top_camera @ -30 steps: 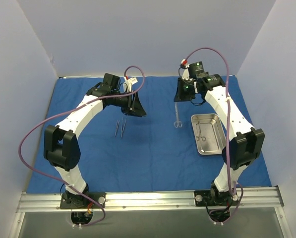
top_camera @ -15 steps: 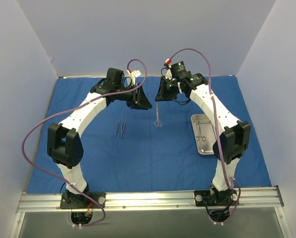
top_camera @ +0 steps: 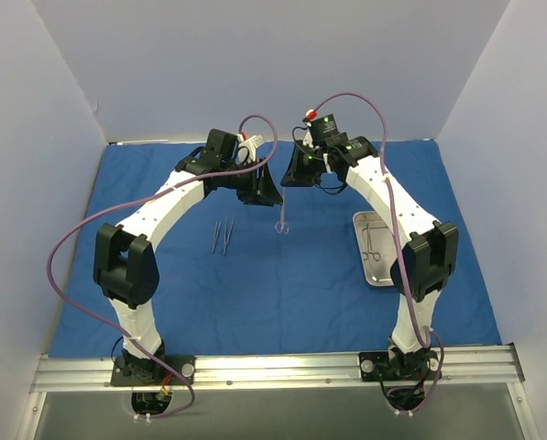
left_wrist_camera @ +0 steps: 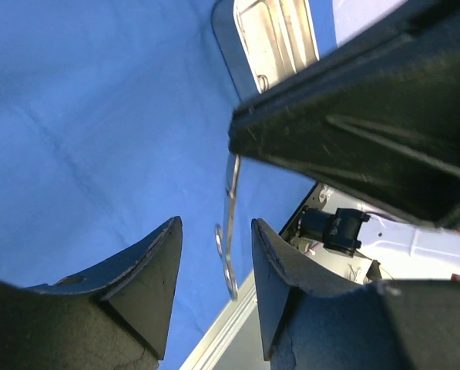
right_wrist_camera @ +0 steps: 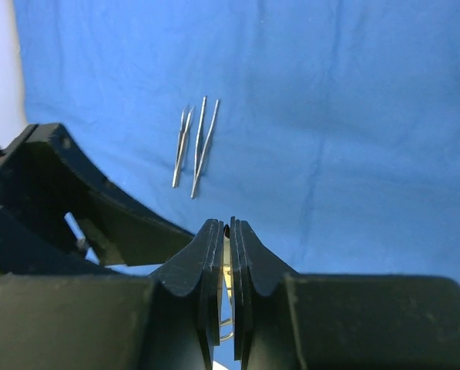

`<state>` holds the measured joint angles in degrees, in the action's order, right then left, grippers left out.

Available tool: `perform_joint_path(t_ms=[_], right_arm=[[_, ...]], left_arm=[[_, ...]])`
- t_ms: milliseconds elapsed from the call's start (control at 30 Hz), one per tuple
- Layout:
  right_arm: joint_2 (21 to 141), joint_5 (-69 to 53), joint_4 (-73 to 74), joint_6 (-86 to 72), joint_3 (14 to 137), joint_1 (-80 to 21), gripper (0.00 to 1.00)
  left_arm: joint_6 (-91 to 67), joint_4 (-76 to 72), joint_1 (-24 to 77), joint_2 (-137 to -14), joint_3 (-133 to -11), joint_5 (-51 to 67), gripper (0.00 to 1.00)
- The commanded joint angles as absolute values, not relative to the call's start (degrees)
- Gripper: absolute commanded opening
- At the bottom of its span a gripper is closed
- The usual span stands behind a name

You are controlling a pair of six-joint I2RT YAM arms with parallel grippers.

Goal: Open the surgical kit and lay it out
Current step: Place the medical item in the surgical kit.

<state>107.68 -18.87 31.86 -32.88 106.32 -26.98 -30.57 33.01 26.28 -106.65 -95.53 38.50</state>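
My left gripper grabs the scissor-like instrument (top_camera: 280,220) next, between its rings and my right gripper, to lay the instrument out.
The royal-blue cloth (top_camera: 163,275) lies spread flat over the table. My right gripper (top_camera: 292,174) (right_wrist_camera: 228,223) hangs above its middle, shut on a thin silver scissor-like instrument (top_camera: 280,220) (left_wrist_camera: 230,231) that dangles rings-down. My left gripper (top_camera: 263,191) (left_wrist_camera: 216,225) is close to its left, open. In the left wrist view the instrument's rings show in the gap between my fingers, touching neither. Tweezers (top_camera: 222,236) (right_wrist_camera: 195,142) lie side by side on the cloth. The steel tray (top_camera: 390,261) (left_wrist_camera: 272,38) sits to the right with one instrument (top_camera: 371,240) in it.
White walls enclose the table on three sides. An aluminium rail (top_camera: 273,369) with both arm bases runs along the near edge. Purple cables (top_camera: 71,238) loop from both arms.
My right gripper has carried the hanging instrument leftward from beside the tray to the middle of the cloth. My left gripper has shifted right and back toward it.
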Motion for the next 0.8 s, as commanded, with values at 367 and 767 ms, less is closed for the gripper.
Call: perform_joint_path(t_ms=[367, 767], right_arm=[[109.5, -18.5, 30.8, -35.1, 110.8, -28.7, 0.0], [109.4, -16.0, 33.7, -31.9, 112.4, -26.2, 0.41]], left_arm=[[-29.4, 32.8, 26.8, -109.1, -98.7, 38.8, 0.46], [-24.5, 38.2, 22.7, -108.6, -93.9, 38.3, 0.02]])
